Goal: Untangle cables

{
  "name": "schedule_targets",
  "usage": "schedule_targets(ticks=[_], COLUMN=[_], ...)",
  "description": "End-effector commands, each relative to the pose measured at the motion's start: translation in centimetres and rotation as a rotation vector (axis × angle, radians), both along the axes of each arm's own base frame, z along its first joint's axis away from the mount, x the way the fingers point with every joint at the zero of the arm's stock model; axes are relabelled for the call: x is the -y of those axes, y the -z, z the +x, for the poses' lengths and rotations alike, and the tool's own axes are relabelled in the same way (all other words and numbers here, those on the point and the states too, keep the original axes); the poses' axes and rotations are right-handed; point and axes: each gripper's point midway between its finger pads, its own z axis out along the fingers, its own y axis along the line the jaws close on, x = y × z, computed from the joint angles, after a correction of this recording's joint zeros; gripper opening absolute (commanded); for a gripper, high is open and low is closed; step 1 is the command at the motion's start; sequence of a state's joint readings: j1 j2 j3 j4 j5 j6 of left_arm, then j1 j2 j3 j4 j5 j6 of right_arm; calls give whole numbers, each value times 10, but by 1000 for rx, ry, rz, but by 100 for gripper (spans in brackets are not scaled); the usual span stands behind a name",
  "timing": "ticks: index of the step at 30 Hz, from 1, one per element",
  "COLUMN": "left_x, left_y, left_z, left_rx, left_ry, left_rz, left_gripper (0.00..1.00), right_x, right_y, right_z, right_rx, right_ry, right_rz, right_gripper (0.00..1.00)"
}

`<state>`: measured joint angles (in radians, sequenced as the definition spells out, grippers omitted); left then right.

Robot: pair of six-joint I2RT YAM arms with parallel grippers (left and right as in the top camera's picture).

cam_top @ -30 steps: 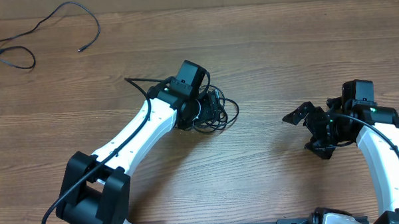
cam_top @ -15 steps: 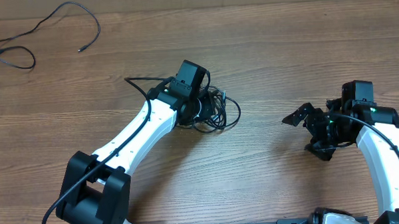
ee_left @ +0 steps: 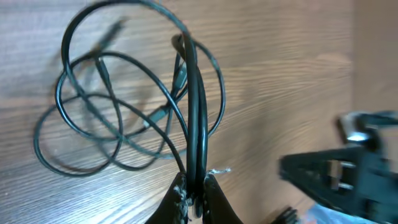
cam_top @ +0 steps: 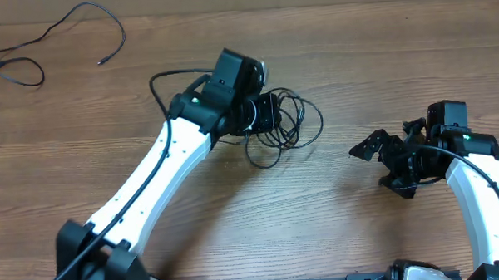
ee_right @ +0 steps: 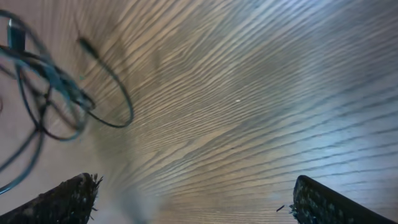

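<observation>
My right gripper is going to grab an outer piece of cable (cam_top: pixel 320 122) (ee_right: pixel 130 109) next, on the tangle's side opposite my left gripper, to pull the loops apart.
A tangle of thin black cables (cam_top: pixel 289 124) lies in loose loops at mid-table. My left gripper (cam_top: pixel 264 116) is at the tangle's left edge, shut on a few strands. In the left wrist view the fingertips (ee_left: pixel 196 190) pinch two or three cable strands that rise from the loops (ee_left: pixel 118 109) spread on the wood. My right gripper (cam_top: pixel 384 163) is to the right of the tangle and apart from it, its fingers wide open. Its wrist view shows both open fingers (ee_right: pixel 69 198) over bare wood, with part of the cables (ee_right: pixel 59 93) at the left edge.
A separate thin black cable (cam_top: pixel 58 30) lies loose in the far left corner of the wooden table (cam_top: pixel 363 53). The left arm's own thicker wire (cam_top: pixel 160 81) arcs behind its wrist. The right arm (ee_left: pixel 351 171) shows at the edge of the left wrist view.
My left gripper has shut on strands of the tangle and moved up and to the right, and the loops have spread wider to the right. The right gripper has barely moved.
</observation>
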<state>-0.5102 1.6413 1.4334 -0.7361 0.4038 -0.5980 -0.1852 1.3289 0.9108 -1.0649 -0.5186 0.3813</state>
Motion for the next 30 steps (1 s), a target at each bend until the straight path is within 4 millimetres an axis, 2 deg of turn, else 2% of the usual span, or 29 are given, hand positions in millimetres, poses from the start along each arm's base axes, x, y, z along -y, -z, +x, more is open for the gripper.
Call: schedule_targets(ticks=[1,6,9,11,14,17,21,25,30], left_x=[3,-2,-2,-3,-13,-14,3,25,34], left_y=[-55,-80,-80,-79,-73,-70,-78,-99,-113], left_z=[-7,-15,-16,-15,-7,-10,-28,-51,-62], left_rx=[113,165,154,153,169,148,96,30,10], left_ry=[35,30,24,17,-39,-37,59,190,260], left_rz=[-84,-114,-116,-114,-56,-50,-151,-314,-398], left_gripper=[4,4,4,4,4,4,4,4,4], right_x=[-7,-8,-10,-19,-50,-62,-70,-71,-58], right_y=[-12,-13,-14,-20,-53,-73,-95,-92,-57], right_z=[7,7,7,9,10,12,19,24,35], right_rx=[62,62,66,84,255,329,431,444,319], right_ry=[-47,-49,-51,-63,-229,-265,-299,-309,-211], right_rz=[36,46,59,117,326,443,548,514,299], right_gripper=[100,100,100,100,100,100,100,100,100])
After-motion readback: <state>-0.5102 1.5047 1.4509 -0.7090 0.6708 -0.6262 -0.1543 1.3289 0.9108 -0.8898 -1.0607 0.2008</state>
